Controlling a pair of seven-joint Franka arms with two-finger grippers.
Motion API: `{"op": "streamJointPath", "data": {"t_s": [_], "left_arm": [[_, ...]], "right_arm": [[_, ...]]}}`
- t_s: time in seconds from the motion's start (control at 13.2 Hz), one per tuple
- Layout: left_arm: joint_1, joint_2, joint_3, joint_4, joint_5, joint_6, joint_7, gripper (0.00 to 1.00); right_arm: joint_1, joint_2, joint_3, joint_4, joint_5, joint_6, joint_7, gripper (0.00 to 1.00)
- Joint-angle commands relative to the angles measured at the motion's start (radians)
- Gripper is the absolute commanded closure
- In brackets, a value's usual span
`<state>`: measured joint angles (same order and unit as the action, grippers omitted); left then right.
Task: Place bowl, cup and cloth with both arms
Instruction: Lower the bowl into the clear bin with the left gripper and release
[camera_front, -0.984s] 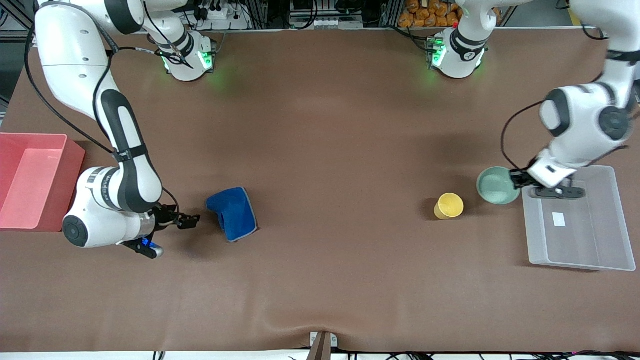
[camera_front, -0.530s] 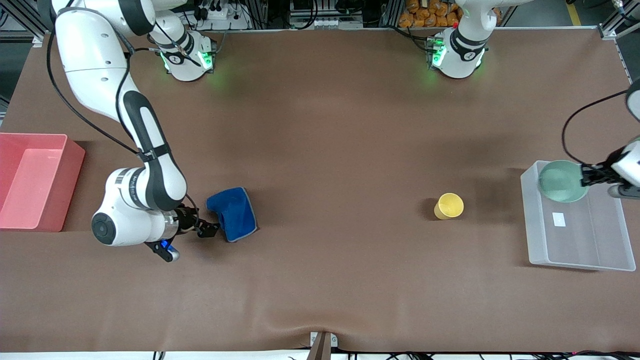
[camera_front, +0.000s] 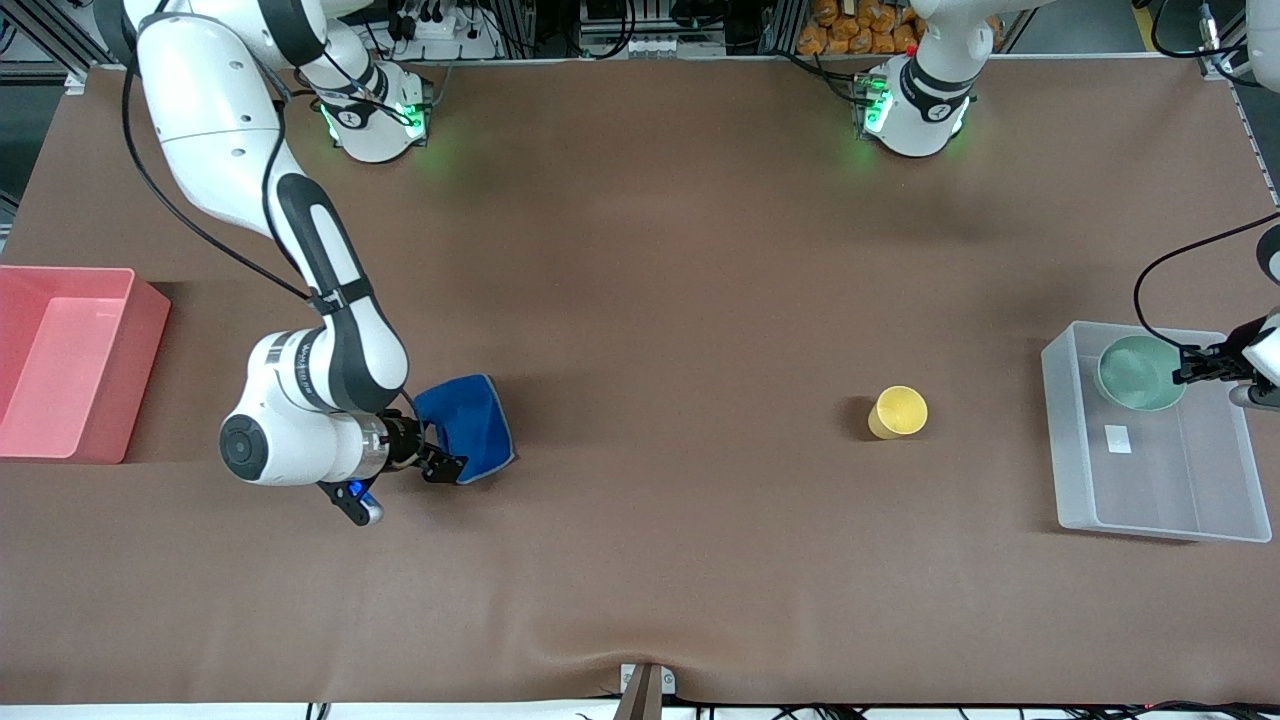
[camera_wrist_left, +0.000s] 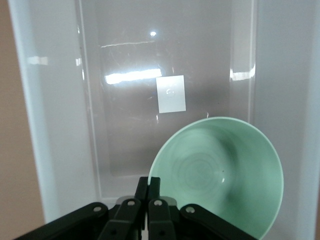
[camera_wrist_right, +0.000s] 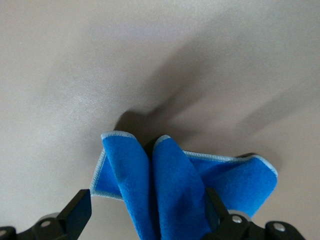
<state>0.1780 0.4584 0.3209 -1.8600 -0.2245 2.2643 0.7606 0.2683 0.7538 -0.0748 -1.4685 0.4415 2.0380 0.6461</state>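
Observation:
The robot's right gripper will grab the blue cloth by its raised fold (camera_wrist_right: 172, 197) next, to put it in the red bin.
The mint-green bowl (camera_front: 1140, 372) is over the clear tray (camera_front: 1160, 505), at the tray's end farther from the front camera. My left gripper (camera_front: 1195, 365) is shut on the bowl's rim. The left wrist view shows its fingers (camera_wrist_left: 160, 187) pinched on the rim of the bowl (camera_wrist_left: 220, 175). The yellow cup (camera_front: 898, 411) stands upright on the table, apart from the tray. The blue cloth (camera_front: 465, 425) lies rumpled toward the right arm's end. My right gripper (camera_front: 445, 465) is open and low, its fingers (camera_wrist_right: 80, 212) straddling the cloth (camera_wrist_right: 170, 190).
A red bin (camera_front: 60, 360) stands at the table edge at the right arm's end. The clear tray (camera_wrist_left: 60, 125) holds only a white label (camera_wrist_left: 170, 94). The brown table stretches between cloth and cup.
My left gripper carried the bowl from the table beside the tray to over the tray. My right gripper moved along the table to the cloth and now straddles its edge.

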Motion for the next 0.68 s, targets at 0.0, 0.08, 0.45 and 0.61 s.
{"op": "streamJointPath", "data": {"t_s": [0.0, 0.08, 0.45, 0.61], "left_arm": [[0.001, 0.031, -0.002, 0.019, -0.048, 0.011, 0.037, 1.0], [0.003, 0.043, -0.002, 0.016, -0.068, 0.014, 0.063, 1.0], [0.021, 0.101, -0.002, 0.005, -0.171, 0.07, 0.181, 1.0], [0.017, 0.111, -0.003, 0.008, -0.174, 0.075, 0.195, 0.86]], "right_arm": [[0.003, 0.024, -0.01, 0.007, 0.008, 0.013, 0.004, 0.0], [0.009, 0.029, -0.011, 0.005, 0.005, 0.013, 0.004, 0.0], [0.016, 0.058, -0.011, 0.004, -0.001, 0.045, 0.003, 0.0], [0.015, 0.061, -0.011, -0.007, -0.003, 0.071, 0.001, 0.0]]}}
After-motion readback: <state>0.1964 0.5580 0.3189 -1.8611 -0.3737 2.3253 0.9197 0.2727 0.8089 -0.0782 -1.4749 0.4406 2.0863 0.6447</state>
